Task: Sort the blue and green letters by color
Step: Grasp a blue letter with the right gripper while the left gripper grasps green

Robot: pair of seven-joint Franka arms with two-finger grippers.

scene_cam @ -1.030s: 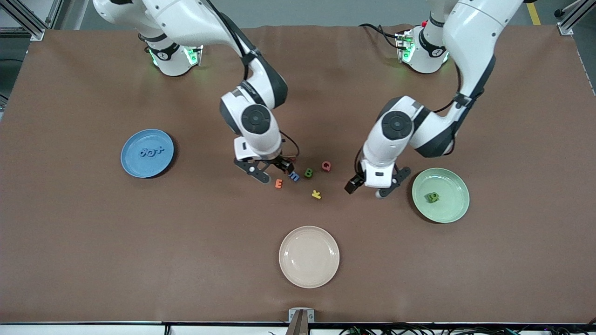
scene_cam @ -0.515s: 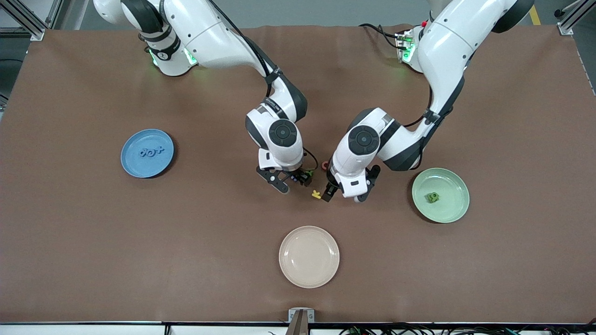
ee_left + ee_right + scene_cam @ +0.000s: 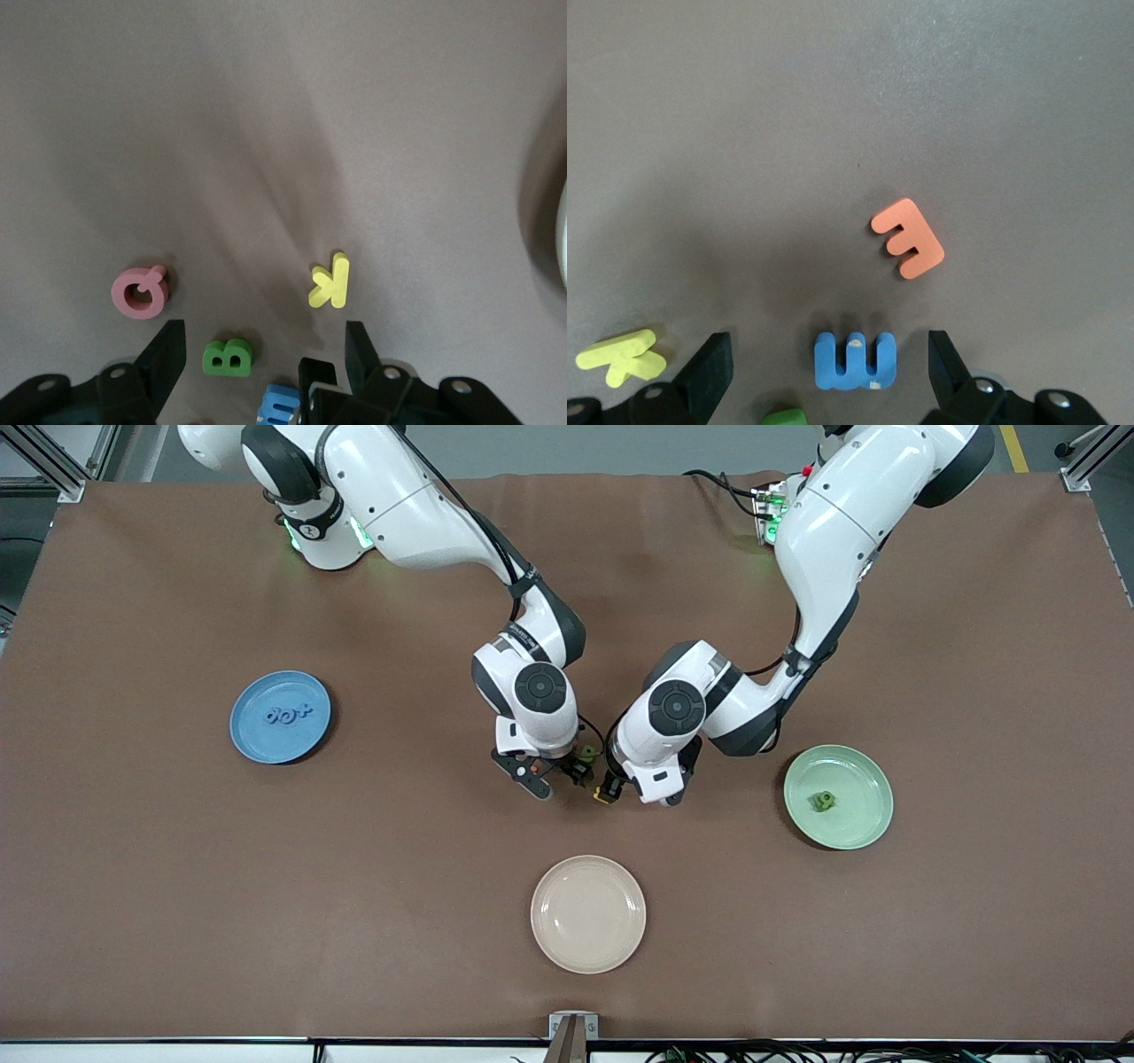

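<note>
My right gripper grabs the blue letter by its outer legs next, to sort it onto the blue plate [image 3: 257, 740].
Loose letters lie mid-table. My right gripper [image 3: 555, 775] [image 3: 828, 341] is open and low, with a blue letter [image 3: 855, 359] between its fingers. My left gripper [image 3: 636, 790] [image 3: 263, 341] is open and low beside it, with a green B [image 3: 228, 357] [image 3: 585, 754] between its fingers. The blue letter [image 3: 282, 409] also shows in the left wrist view, beside the B. Three blue letters [image 3: 289, 714] lie on the blue plate [image 3: 257, 740]. A green letter lies on the pale-green plate [image 3: 855, 828]. In the front view the grippers hide most of the loose letters.
A pink Q [image 3: 139, 292], a yellow K [image 3: 330, 281] [image 3: 622, 357] [image 3: 602, 797] and an orange E [image 3: 908, 237] lie around the two grippers. A beige plate [image 3: 588, 913] stands nearer the front camera. The two grippers are close together.
Both arms have closed in on the cluster of loose letters from either end of the table. Their grippers now stand side by side, low over the letters, hiding them in the front view.
</note>
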